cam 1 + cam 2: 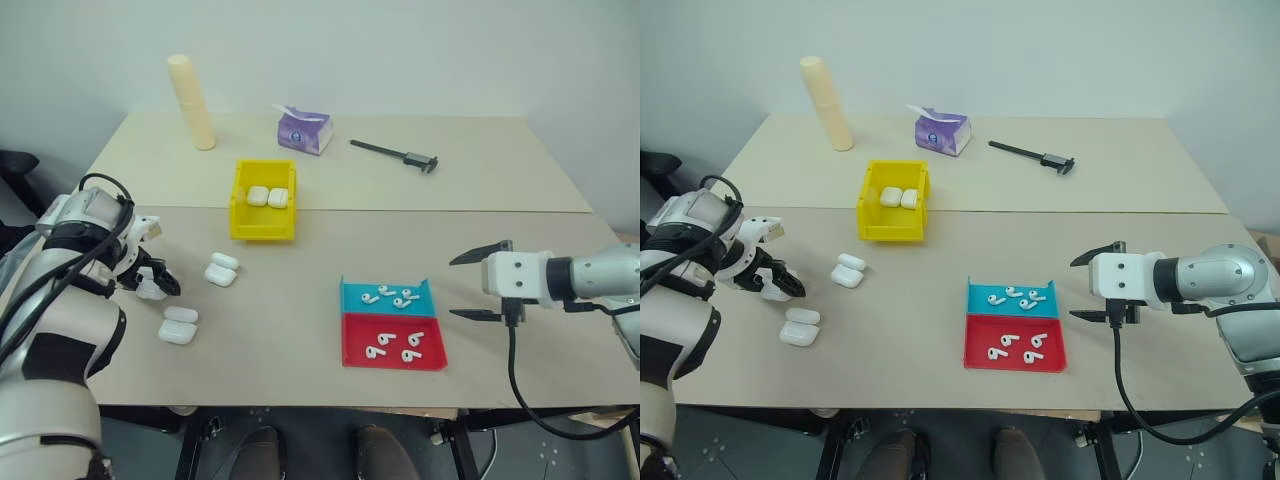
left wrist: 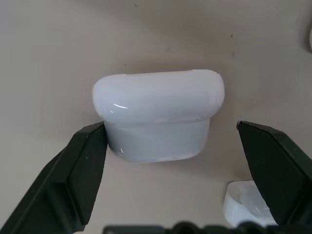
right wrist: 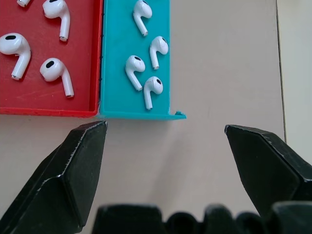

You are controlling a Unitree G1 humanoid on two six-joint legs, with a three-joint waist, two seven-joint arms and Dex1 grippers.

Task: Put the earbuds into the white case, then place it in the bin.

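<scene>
My left gripper's fingers stand beside the white case's lower body, close above the table, so it is time to close. Closing now would catch the case.
My left gripper (image 1: 155, 283) points down at the table's left side, open, with a white case (image 2: 158, 114) lying between its fingers (image 2: 80, 165). Two more white cases lie close by, one toward the front (image 1: 179, 325) and one toward the bin (image 1: 221, 269). The yellow bin (image 1: 262, 230) stands behind them with two white cases (image 1: 268, 197) inside. Several earbuds (image 1: 396, 295) lie in a teal tray (image 1: 352, 297), and several others (image 3: 56, 70) in a red tray (image 1: 355, 340). My right gripper (image 1: 478, 285) hovers open just right of the trays, holding nothing.
At the back of the table stand a cream cylinder (image 1: 191, 102), a purple tissue pack (image 1: 305, 130) and a black caliper (image 1: 395, 155). Bare tabletop lies between the cases and the trays.
</scene>
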